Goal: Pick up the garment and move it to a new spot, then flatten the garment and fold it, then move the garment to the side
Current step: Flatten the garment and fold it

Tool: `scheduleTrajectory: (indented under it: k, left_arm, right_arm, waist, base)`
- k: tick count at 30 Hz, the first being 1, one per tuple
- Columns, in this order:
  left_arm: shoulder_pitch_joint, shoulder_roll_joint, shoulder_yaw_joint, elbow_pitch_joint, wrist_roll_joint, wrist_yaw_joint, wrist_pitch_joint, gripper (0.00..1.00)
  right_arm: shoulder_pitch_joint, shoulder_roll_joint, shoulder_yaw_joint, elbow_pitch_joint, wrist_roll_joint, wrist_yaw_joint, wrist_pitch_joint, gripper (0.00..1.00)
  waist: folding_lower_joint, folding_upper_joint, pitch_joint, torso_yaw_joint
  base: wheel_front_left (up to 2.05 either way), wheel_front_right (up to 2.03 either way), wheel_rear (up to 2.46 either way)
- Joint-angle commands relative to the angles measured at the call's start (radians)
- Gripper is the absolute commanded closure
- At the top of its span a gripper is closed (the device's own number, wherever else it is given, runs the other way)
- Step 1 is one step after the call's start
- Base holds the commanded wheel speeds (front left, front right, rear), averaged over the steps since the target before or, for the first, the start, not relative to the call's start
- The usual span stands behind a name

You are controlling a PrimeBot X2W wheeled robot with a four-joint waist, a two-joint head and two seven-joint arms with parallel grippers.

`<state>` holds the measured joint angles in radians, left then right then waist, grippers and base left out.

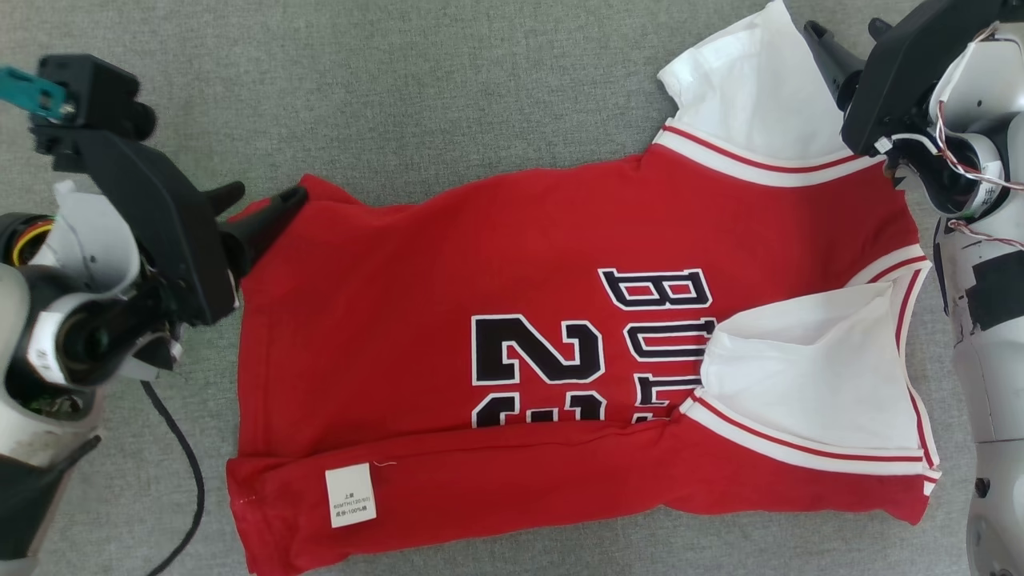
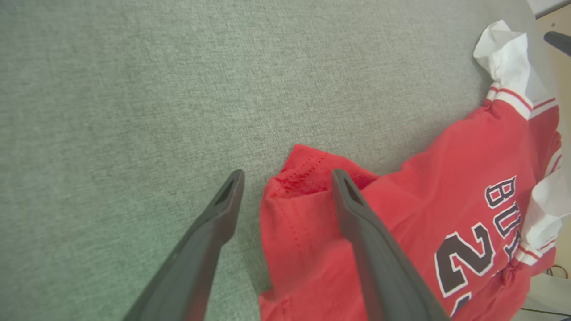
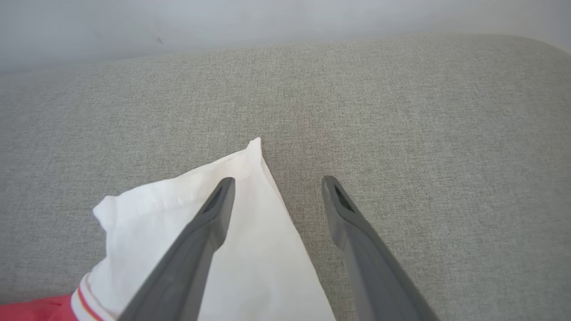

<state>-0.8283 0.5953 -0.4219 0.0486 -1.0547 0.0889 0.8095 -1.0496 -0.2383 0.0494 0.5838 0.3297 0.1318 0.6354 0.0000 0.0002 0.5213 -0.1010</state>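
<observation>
The robot's left gripper should next grab the jersey's stitched hem corner (image 1: pixel 305 192), because that corner stands up in a fold, while the jersey lies flat along its body (image 1: pixel 403 317).
The garment (image 1: pixel 448 304) is a red jersey with white sleeves and black lettering, lying on grey fabric with its near long edge folded over and a white label showing. My left gripper (image 1: pixel 260 202) stands open at the jersey's far left hem corner (image 2: pixel 308 176); one finger lies over the red cloth, the other over bare fabric. My right gripper (image 1: pixel 848 36) is open at the far white sleeve (image 3: pixel 250 236). One of its fingers (image 3: pixel 214 209) hangs over that sleeve, the other over grey fabric. Neither holds anything.
The grey upholstered surface (image 1: pixel 416 88) stretches beyond the jersey. A pale wall rises behind its far edge (image 3: pixel 267 26). A black cable (image 1: pixel 188 464) trails down near my left arm.
</observation>
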Motion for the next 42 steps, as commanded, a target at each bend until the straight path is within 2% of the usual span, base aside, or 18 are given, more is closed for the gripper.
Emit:
scheduleTrajectory:
  k: [1, 7, 10, 18, 24, 32, 34, 35, 37, 42]
  left_arm:
    - [-0.005, 0.009, -0.019, -0.014, 0.022, -0.004, 0.009, 0.00]
    - [-0.022, 0.014, -0.080, 0.009, 0.125, 0.005, -0.016, 0.00]
    - [-0.029, 0.010, -0.111, 0.034, 0.151, -0.006, -0.006, 0.00]
    - [-0.036, 0.027, -0.154, 0.031, 0.159, -0.026, 0.060, 0.00]
    - [-0.036, 0.045, -0.157, 0.002, 0.140, -0.015, 0.105, 0.00]
    - [-0.036, 0.031, -0.155, 0.014, 0.156, -0.008, 0.072, 0.01]
    - [-0.044, 0.034, -0.161, 0.020, 0.162, -0.009, 0.078, 0.34]
    - [-0.046, 0.036, -0.166, 0.023, 0.161, -0.010, 0.087, 0.65]
    - [-0.045, 0.039, -0.175, 0.025, 0.158, -0.014, 0.102, 1.00]
    - [-0.042, 0.042, -0.171, 0.013, 0.146, -0.016, 0.101, 1.00]
  right_arm:
    - [-0.014, -0.005, 0.004, 0.012, 0.004, -0.002, -0.013, 0.00]
    - [-0.027, 0.009, 0.021, 0.038, 0.016, -0.002, -0.038, 0.00]
    - [-0.040, 0.008, 0.031, 0.049, 0.022, -0.002, -0.050, 0.00]
    - [-0.042, 0.001, 0.040, 0.078, 0.040, -0.002, -0.074, 0.00]
    - [-0.043, 0.003, 0.052, 0.099, 0.047, -0.002, -0.087, 0.00]
    - [-0.064, -0.007, 0.085, 0.129, 0.048, -0.002, -0.088, 0.00]
    - [-0.073, -0.009, 0.090, 0.133, 0.046, -0.002, -0.092, 0.00]
    - [-0.076, -0.010, 0.093, 0.135, 0.046, -0.002, -0.093, 0.00]
    - [-0.078, -0.010, 0.101, 0.141, 0.045, -0.002, -0.092, 0.00]
    - [-0.079, -0.020, 0.115, 0.157, 0.040, -0.002, -0.083, 0.00]
  waist:
    - [0.0000, -0.0002, 0.001, 0.002]
    - [0.0000, -0.0002, 0.016, -0.005]
    - [0.0000, -0.0002, 0.022, -0.010]
    - [0.0000, -0.0002, 0.018, -0.014]
    - [0.0000, -0.0002, 0.009, -0.010]
    - [0.0000, -0.0002, 0.024, -0.009]
    - [0.0000, -0.0002, 0.025, -0.008]
    - [0.0000, -0.0002, 0.024, -0.008]
    - [0.0000, -0.0002, 0.022, -0.007]
    - [0.0000, -0.0002, 0.020, -0.003]
  base:
    - [0.00, 0.00, 0.00]
    - [0.00, 0.00, 0.00]
    - [0.00, 0.00, 0.00]
    - [0.00, 0.00, 0.00]
    - [0.00, 0.00, 0.00]
    - [0.00, 0.00, 0.00]
    - [0.00, 0.00, 0.00]
    - [0.00, 0.00, 0.00]
    - [0.00, 0.00, 0.00]
    - [0.00, 0.00, 0.00]
